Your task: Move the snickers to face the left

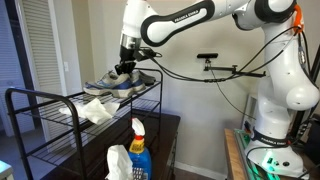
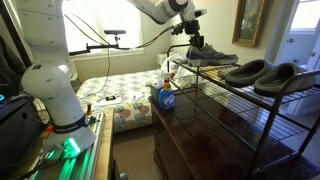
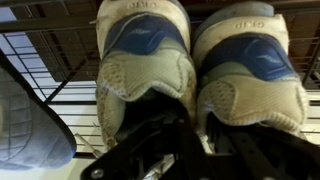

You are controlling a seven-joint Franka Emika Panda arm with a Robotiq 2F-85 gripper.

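My fingers are inside the openings of both sneakers, closed on the inner collars between them. The sneakers would rise off the top shelf together if I lifted now.
A pair of grey and blue sneakers (image 1: 122, 84) stands side by side on the top shelf of a black wire rack (image 1: 50, 100), near its end. It shows in both exterior views (image 2: 207, 56). My gripper (image 1: 126, 67) comes down onto the sneakers from above (image 2: 192, 43). In the wrist view the two sneakers (image 3: 145, 70) fill the frame. My dark fingers (image 3: 186, 126) reach into the two shoe openings and close on the inner collars between them.
Two grey slippers (image 2: 265, 72) lie further along the top shelf, and one shows in the wrist view (image 3: 25, 120). A white cloth (image 1: 97, 110) lies on the shelf. A blue spray bottle (image 1: 138, 150) stands beside the rack (image 2: 165, 96). A bed (image 2: 115, 95) is behind.
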